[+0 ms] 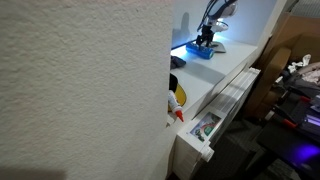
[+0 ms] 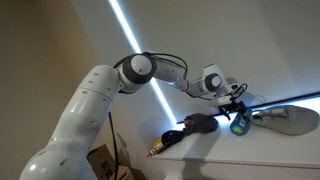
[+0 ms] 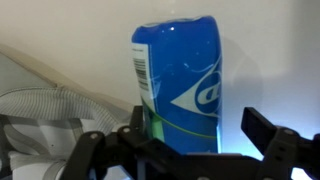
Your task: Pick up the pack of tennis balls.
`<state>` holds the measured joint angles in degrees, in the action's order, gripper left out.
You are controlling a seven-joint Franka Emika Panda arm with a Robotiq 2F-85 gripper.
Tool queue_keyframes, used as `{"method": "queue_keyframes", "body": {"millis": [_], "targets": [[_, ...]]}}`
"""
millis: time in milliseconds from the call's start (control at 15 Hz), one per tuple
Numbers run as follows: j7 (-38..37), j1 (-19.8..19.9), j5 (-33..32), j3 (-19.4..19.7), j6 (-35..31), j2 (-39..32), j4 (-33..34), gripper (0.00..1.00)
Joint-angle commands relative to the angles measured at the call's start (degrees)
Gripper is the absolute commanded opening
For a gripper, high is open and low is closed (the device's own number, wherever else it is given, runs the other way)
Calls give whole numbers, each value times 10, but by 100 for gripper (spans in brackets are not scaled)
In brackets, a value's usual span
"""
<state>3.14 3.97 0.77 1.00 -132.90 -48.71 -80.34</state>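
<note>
My fingers are past the near end of the pack, along its sides. My gripper is ready and needs to close on the pack.
The pack of tennis balls [image 3: 178,75] is a bright-blue oblong pack with a barcode and a white mark. In the wrist view it fills the middle and lies between my fingers. My gripper [image 3: 200,130] is open around it: the left finger is close against the pack and the right finger stands apart with a gap. In both exterior views the gripper [image 1: 205,40] [image 2: 237,102] hangs over the pack [image 1: 203,53] [image 2: 240,125] on the white counter by the wall.
A dark round thing [image 1: 177,62] and a yellow-red-white rounded thing [image 1: 177,97] lie nearer on the counter. A grey mesh thing [image 3: 40,110] lies beside the pack. A drawer [image 1: 205,128] stands open below the counter edge. The wall is close behind.
</note>
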Motion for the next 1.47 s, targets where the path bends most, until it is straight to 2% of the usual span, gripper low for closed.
{"method": "queue_keyframes", "body": {"millis": [0, 200, 267, 333, 533, 600, 867, 1133, 1400], "targets": [[-4, 0, -1, 0, 5, -1, 2, 100], [-13, -3, -1, 2, 9, -1, 2, 100], [-10, 0, 2, 0, 7, 0, 0, 75], [-12, -1, 1, 1, 6, 1, -1, 74], [-13, -1, 1, 1, 4, 2, -2, 52], [-13, -2, 0, 2, 2, 3, -3, 48], [-18, -5, -2, 5, -13, 7, -10, 47], [-50, -6, 5, 11, -114, 28, -58, 47], [-109, -19, 3, 34, -215, 36, -96, 47]]}}
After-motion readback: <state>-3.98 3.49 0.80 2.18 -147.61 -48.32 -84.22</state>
